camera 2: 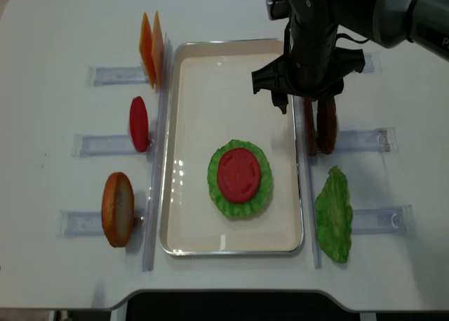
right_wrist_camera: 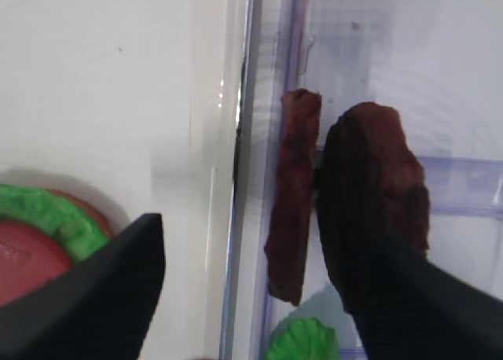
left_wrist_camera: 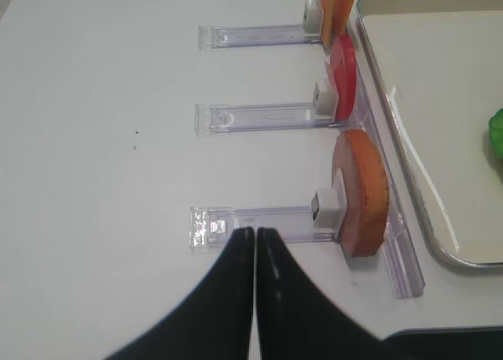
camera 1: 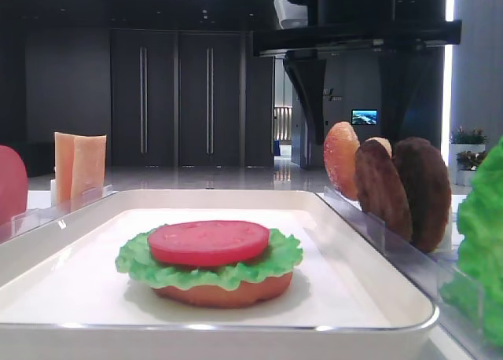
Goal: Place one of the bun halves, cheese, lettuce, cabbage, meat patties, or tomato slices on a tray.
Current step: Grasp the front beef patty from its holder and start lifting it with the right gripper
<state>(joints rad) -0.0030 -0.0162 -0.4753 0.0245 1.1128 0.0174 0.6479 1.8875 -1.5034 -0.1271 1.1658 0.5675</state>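
I should grab the meat patty by its upper edge with my right gripper next, since its flat sides stand upright in the rack. Then it can go on the tray.
The white tray (camera 2: 175, 125) holds a stack of bun half (camera 1: 224, 291), lettuce (camera 2: 263, 195) and tomato slice (camera 2: 238, 174). Two dark meat patties (camera 2: 319, 128) stand on edge in the clear rack right of the tray. My right gripper (camera 2: 311, 105) hangs open over them. In the right wrist view the thin-looking patty (right_wrist_camera: 295, 195) stands between the fingers, and the right finger (right_wrist_camera: 369, 250) overlaps the other patty (right_wrist_camera: 405, 179). My left gripper (left_wrist_camera: 255, 233) is shut and empty, near a bun half (left_wrist_camera: 363, 191) on the left rack.
Left racks hold cheese slices (camera 2: 151, 48), a tomato slice (camera 2: 139, 123) and a bun half (camera 2: 118, 209). A loose lettuce leaf (camera 2: 333, 212) lies right of the tray. Another bun half (camera 1: 340, 159) stands behind the patties. The rack rail (right_wrist_camera: 251, 140) runs along the tray rim.
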